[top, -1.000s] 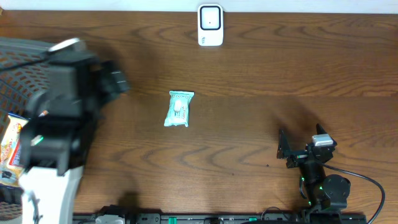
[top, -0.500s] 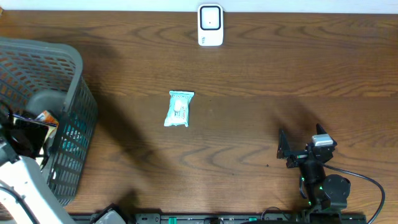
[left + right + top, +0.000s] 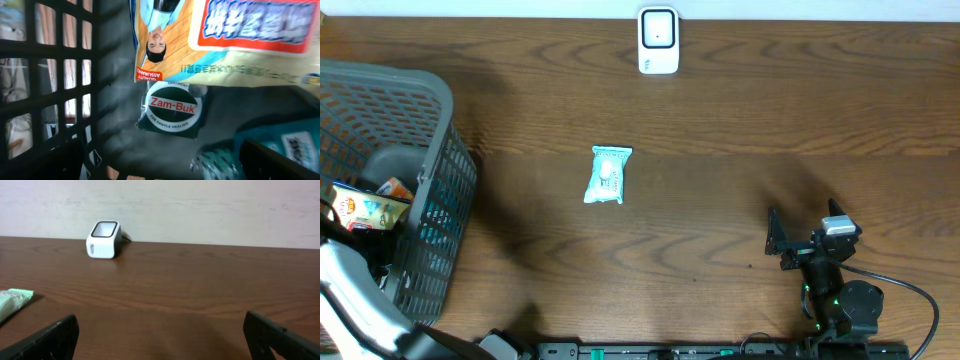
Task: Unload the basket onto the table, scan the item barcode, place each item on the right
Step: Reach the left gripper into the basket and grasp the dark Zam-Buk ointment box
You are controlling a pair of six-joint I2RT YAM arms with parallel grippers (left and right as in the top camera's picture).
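Observation:
My left gripper grips the Zam-Buk box [image 3: 171, 111] by its opposite sides next, leaving the OINTMENT edge uncovered, to move it out of the basket onto the table.
A white barcode scanner [image 3: 658, 41] stands at the table's far edge, also in the right wrist view as the scanner [image 3: 104, 240]. A pale green packet [image 3: 609, 175] lies flat mid-table. My left gripper [image 3: 165, 167] is open inside the grey basket [image 3: 440, 100], its dark fingers [image 3: 280, 160] spread wide with nothing between them. Just ahead of it lie a Zam-Buk box [image 3: 171, 111], an orange-and-white pack of floor wipes [image 3: 225, 40] and a teal packet [image 3: 295, 145]. My right gripper [image 3: 162, 342] rests open and empty near the front right, seen from above as the right gripper [image 3: 790, 240].
The basket's lattice wall [image 3: 45, 75] stands close on the left of my left gripper. My white left arm [image 3: 355, 295] reaches into the basket from the front left corner. The green packet's end [image 3: 12, 302] shows at the left of the right wrist view.
My left arm has swung off from above the basket and dropped low into it, uncovering the basket and its items. The right arm and the green packet have not moved.

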